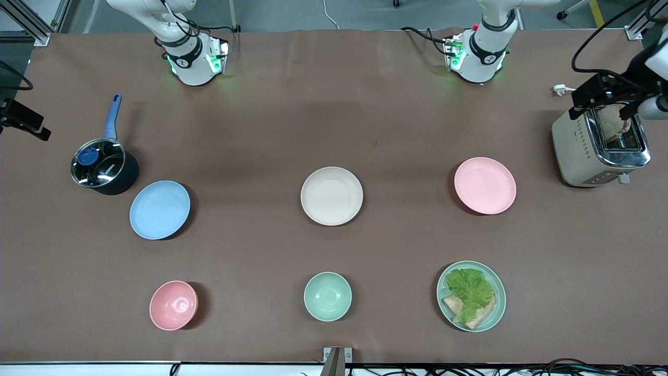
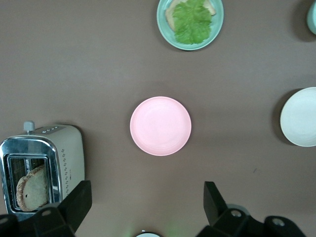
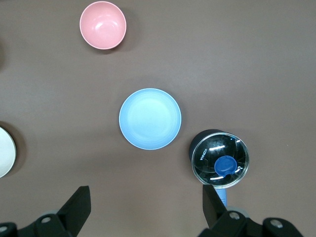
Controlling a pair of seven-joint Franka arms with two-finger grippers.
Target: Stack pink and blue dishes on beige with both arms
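I need to grab the pink plate by its rim (image 1: pixel 514 183) with my left gripper next. Then it can be stacked on the beige plate (image 1: pixel 331 196).
The pale pink plate (image 1: pixel 485 185) lies toward the left arm's end of the table, and the pale blue plate (image 1: pixel 159 209) toward the right arm's end. Between them, mid-table, sits the beige plate (image 1: pixel 331 196). All three are empty and lie apart. High over the table, my left gripper (image 2: pixel 146 193) hangs open with the pink plate (image 2: pixel 160 126) below it, nothing between its fingers. The right gripper (image 3: pixel 146 197) is likewise open and empty, high over the table near the blue plate (image 3: pixel 150 118).
A toaster (image 1: pixel 600 149) holding bread stands beside the pink plate. A lidded saucepan (image 1: pixel 103 168) sits close to the blue plate. Nearer the front camera are a pink bowl (image 1: pixel 173 305), a mint-green bowl (image 1: pixel 327 296) and a mint-green plate (image 1: pixel 496 309) with lettuce and bread.
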